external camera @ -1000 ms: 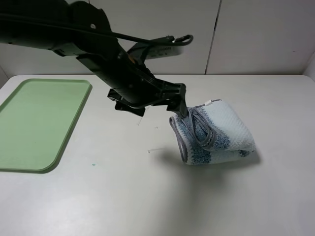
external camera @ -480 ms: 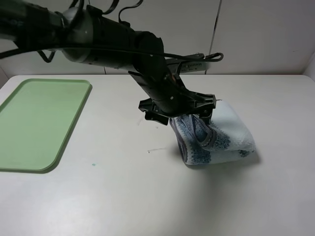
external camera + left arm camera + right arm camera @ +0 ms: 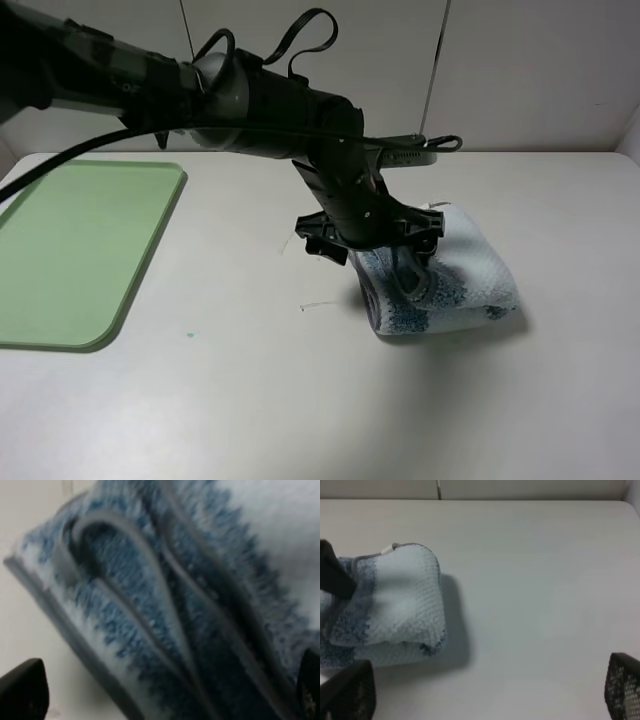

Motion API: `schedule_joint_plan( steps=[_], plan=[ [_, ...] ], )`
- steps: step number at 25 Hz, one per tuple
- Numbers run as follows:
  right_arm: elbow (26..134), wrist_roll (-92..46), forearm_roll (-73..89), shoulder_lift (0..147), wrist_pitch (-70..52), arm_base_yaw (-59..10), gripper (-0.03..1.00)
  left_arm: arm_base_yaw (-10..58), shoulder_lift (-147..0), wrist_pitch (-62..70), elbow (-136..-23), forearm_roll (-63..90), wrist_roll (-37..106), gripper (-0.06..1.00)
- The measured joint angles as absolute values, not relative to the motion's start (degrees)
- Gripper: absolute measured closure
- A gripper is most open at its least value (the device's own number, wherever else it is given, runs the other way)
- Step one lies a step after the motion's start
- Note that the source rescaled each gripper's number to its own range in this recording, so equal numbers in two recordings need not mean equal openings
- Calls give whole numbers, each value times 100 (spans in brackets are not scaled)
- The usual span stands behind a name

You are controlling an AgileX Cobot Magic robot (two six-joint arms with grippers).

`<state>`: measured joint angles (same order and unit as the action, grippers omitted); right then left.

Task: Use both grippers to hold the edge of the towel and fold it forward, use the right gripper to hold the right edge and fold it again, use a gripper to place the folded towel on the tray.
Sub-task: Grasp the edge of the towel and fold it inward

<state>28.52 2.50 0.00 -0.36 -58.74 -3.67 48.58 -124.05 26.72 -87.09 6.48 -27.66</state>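
Note:
The left gripper grabs the towel by its grey-trimmed looped edge (image 3: 409,278) next, to place the folded towel on the tray (image 3: 70,250).
The striped blue-grey and white towel (image 3: 468,272) lies folded in a thick bundle on the white table, right of centre. Its grey edge (image 3: 116,522) shows as stacked loops at the bundle's left end. My left gripper (image 3: 406,272) reaches across from the left and sits on that end. In the left wrist view the left gripper (image 3: 165,692) is open, with the fingertips (image 3: 22,690) wide apart and the towel (image 3: 190,605) between them. The right gripper (image 3: 485,692) is open and empty above bare table, right of the towel (image 3: 395,595); the exterior view does not show it. The light-green tray (image 3: 70,250) lies at the far left.
White wall panels stand behind the table (image 3: 300,400). A black cable loops above the left arm (image 3: 250,100). A small white thread (image 3: 315,305) lies on the table left of the towel. One left fingertip (image 3: 335,575) shows in the right wrist view.
My left arm has swung right and turned, bringing its gripper from the towel's upper left corner down onto the bundle's left end. The towel has kept its place.

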Motion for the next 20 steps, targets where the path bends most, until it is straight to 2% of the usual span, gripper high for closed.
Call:
schedule_joint_plan(
  steps=[20],
  plan=[
    [2852, 250, 0, -36, -5874, -367, -3, 4862, -13065, 1880, -8740, 696, -2781, -5]
  ],
)
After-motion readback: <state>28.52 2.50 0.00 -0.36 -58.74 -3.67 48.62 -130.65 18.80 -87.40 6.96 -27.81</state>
